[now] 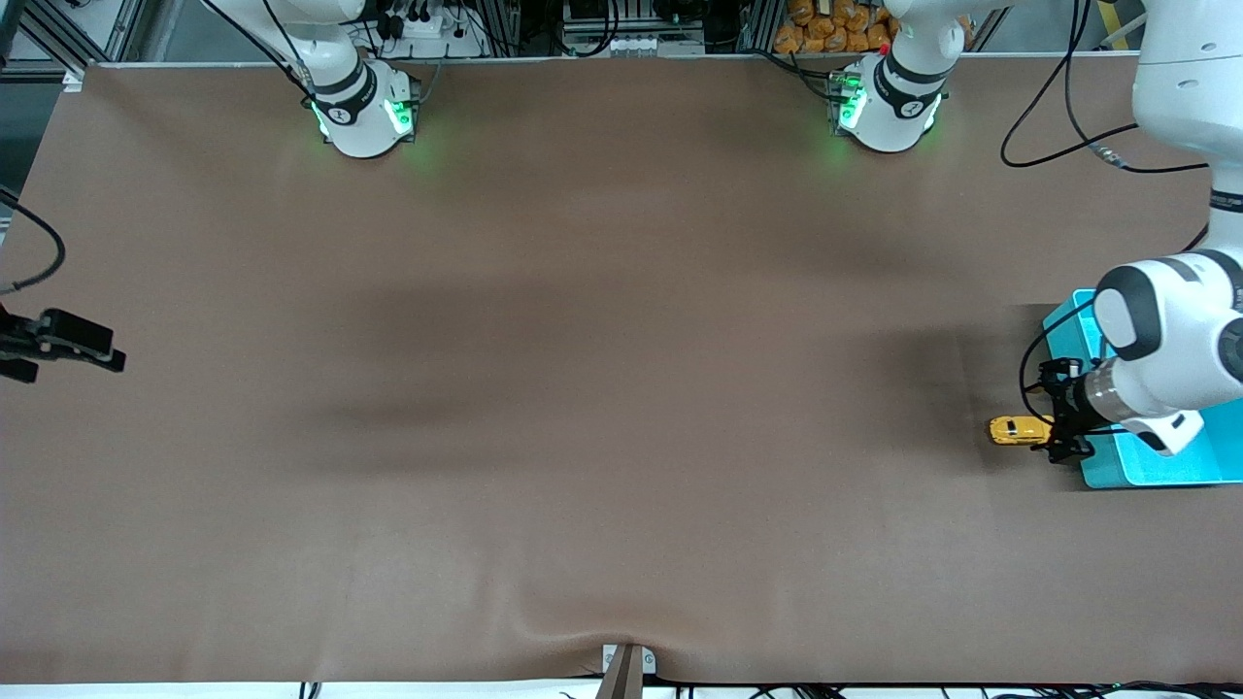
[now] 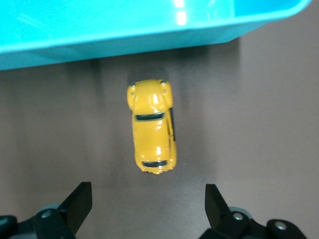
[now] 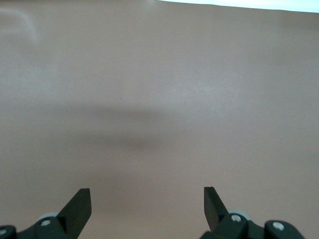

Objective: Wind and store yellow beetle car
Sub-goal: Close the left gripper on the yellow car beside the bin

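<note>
Next, my left gripper grabs the yellow beetle car (image 1: pixel 1020 429) by the sides of the car's cabin, to store the car in the turquoise bin (image 1: pixel 1156 468).
The yellow beetle car (image 1: pixel 1020 429) stands on the brown table beside the turquoise bin (image 1: pixel 1156 468), at the left arm's end. In the left wrist view the car (image 2: pixel 152 127) lies lengthwise just short of the bin's wall (image 2: pixel 124 35). My left gripper (image 1: pixel 1057 416) hangs low over the car's bin-side end, open and empty. Its fingertips (image 2: pixel 79 201) stand wide apart, and the car is not between them. My right gripper (image 1: pixel 92 349) waits open and empty over the table's edge at the right arm's end; its view shows only bare table between its fingers (image 3: pixel 213 201).
The left arm's white body (image 1: pixel 1165 340) hangs over the bin and hides much of it. A brown mat (image 1: pixel 602 388) covers the table. A small bracket (image 1: pixel 626 665) sits at the table edge nearest the front camera.
</note>
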{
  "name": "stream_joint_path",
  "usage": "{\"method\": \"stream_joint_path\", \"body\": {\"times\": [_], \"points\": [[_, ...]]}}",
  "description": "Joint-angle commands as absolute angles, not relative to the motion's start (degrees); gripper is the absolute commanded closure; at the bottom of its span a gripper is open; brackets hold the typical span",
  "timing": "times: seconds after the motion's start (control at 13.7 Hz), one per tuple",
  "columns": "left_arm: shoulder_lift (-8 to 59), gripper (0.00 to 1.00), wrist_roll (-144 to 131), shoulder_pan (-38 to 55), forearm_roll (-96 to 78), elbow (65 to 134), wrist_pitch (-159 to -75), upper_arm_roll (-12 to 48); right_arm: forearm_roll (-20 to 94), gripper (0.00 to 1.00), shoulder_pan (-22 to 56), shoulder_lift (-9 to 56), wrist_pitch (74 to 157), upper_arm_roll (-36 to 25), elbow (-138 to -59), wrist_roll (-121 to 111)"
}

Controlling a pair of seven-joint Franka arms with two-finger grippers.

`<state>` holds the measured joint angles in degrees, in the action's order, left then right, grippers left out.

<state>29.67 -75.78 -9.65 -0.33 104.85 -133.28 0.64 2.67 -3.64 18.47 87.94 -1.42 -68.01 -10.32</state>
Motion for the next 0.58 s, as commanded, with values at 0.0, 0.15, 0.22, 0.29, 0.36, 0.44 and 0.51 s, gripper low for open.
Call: {"method": "stream_joint_path", "body": {"times": [0.0, 0.15, 0.22, 0.29, 0.36, 0.44, 0.51], "points": [[29.61, 0.0, -78.22, -9.58, 2.72, 108.45, -138.06, 0.44, 1.67, 0.0, -3.34, 16.53, 87.19, -1.67, -69.79, -6.52], [31.02, 0.0, -78.22, -10.28, 3.77, 108.28, -139.21, 0.26, 1.67, 0.0, -3.6, 14.77, 86.58, -1.67, -70.05, -5.01], [31.9, 0.0, -78.22, -11.59, 5.52, 108.37, -139.83, 0.26, 1.67, 0.0, -3.78, 14.5, 85.44, -1.67, -70.05, -5.36], [32.77, 0.0, -78.22, -12.73, 7.8, 108.37, -140.7, 0.26, 1.67, 0.0, -3.61, 14.33, 85.08, -1.67, -70.05, -5.27], [33.31, 0.0, -78.31, -13.09, 8.52, 108.37, -141.84, 0.35, 1.67, 0.0, -3.43, 14.15, 84.64, -1.58, -70.14, -4.49], [33.57, 0.0, -78.31, -13.1, 8.53, 108.2, -142.46, 0.26, 1.76, 0.0, -3.51, 13.28, 84.38, -1.58, -70.66, -4.48], [33.57, 0.0, -78.57, -13.1, 8.53, 108.11, -142.56, 0.35, 1.67, 0.0, -3.69, 11.71, 84.64, -1.67, -72.4, -4.48]]}}
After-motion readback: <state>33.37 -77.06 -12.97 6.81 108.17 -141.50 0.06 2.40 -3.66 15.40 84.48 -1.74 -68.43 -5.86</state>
